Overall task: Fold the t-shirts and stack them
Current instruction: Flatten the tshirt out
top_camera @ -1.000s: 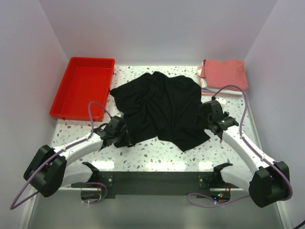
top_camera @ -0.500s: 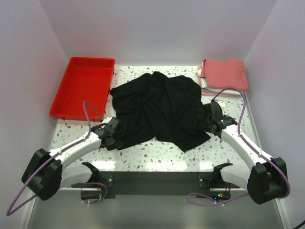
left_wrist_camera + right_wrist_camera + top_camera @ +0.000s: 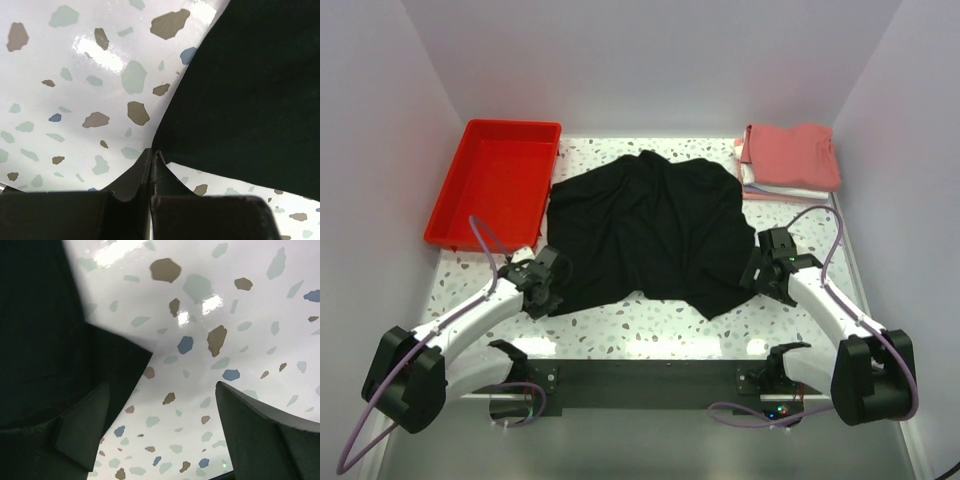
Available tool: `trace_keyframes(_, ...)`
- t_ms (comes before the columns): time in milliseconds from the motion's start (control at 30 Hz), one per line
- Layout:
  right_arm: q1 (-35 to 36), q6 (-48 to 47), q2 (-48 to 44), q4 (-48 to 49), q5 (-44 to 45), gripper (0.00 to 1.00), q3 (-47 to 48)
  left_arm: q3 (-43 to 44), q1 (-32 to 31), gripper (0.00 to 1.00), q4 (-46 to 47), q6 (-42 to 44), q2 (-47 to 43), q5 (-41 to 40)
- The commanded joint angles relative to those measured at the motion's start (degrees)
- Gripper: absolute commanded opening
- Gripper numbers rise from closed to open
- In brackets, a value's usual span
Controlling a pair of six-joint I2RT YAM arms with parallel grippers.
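Note:
The right gripper needs to pinch the black t-shirt (image 3: 640, 230) at its near edge corner (image 3: 748, 295) next, opposite the left gripper's corner, so that the t-shirt can be spread for folding.
A black t-shirt (image 3: 640, 230) lies crumpled and spread across the middle of the speckled table (image 3: 650, 320). My left gripper (image 3: 552, 278) sits at its near left corner. In the left wrist view that gripper (image 3: 151, 152) is shut, with the corner of the black cloth (image 3: 250, 90) pinched at its tips. My right gripper (image 3: 755, 272) is at the shirt's near right edge. It (image 3: 162, 390) stands wide open low over the table, its left finger over the black cloth (image 3: 45, 340) and bare table between the fingers. Folded t-shirts (image 3: 788, 158), salmon-red on top, are stacked at the back right.
A red plastic tray (image 3: 495, 195) stands at the back left, close to the shirt's left edge. White walls close in the table on the left, right and back. The arms' bases and a dark bar line the near edge.
My left gripper closed on the shirt's corner and drew it leftward and nearer, spreading the cloth. My right gripper slid nearer along the shirt's right edge, staying open.

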Motion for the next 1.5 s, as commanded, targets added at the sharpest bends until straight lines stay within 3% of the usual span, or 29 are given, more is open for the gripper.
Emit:
trace_keyframes(0,-3.95,0.61,3.74,3.93,-1.88,0.88,0.02,1.65,0.89,0.0,-1.3,-1.97,-2.46,-3.87)
trace_keyframes(133,-5.98,1.22,6.73,10.08,-5.75,0.73,-0.77,1.3,1.07,0.0,0.11,-1.18,-4.49,-3.79)
trace_keyframes(400,-6.07,2.19,10.87,14.75,-9.62,0.61,-0.24,1.12,1.07,0.0,1.78,0.4,-6.51,-4.05)
trace_keyframes(567,-6.07,3.86,10.18,17.73,-16.28,0.24,-4.01,0.6,1.07,0.0,2.75,-0.03,-6.42,-4.05)
trace_keyframes(633,-6.07,4.65,9.65,17.66,-17.62,0.03,-4.81,0.51,1.07,0.0,2.92,0.05,-6.42,-4.66)
trace_keyframes(667,-6.15,4.56,8.95,15.48,-17.88,0.0,-4.64,0.68,1.16,0.0,1.62,-0.47,-6.6,-5.36)
trace_keyframes(800,-6.07,3.33,-1.56,5.11,-14.48,0.0,-2.62,2.35,1.33,0.0,-3.91,-6.69,-7.12,-10.28)
trace_keyframes(1033,-6.07,5.17,-20.47,-14.15,-14.19,0.0,2.83,3.58,2.3,0.0,-6.21,-9.87,-12.83,-11.25)
trace_keyframes(1200,-6.06,7.9,-25.94,-22.59,-19.54,0.0,6.17,5.08,2.39,0.0,-12.98,-16.2,-16.88,-14.59)
trace_keyframes(1467,-5.98,4.56,-30.16,-42.19,-16.12,0.0,14.96,2.71,2.39,0.0,-13.86,-20.07,-20.66,-13.11)
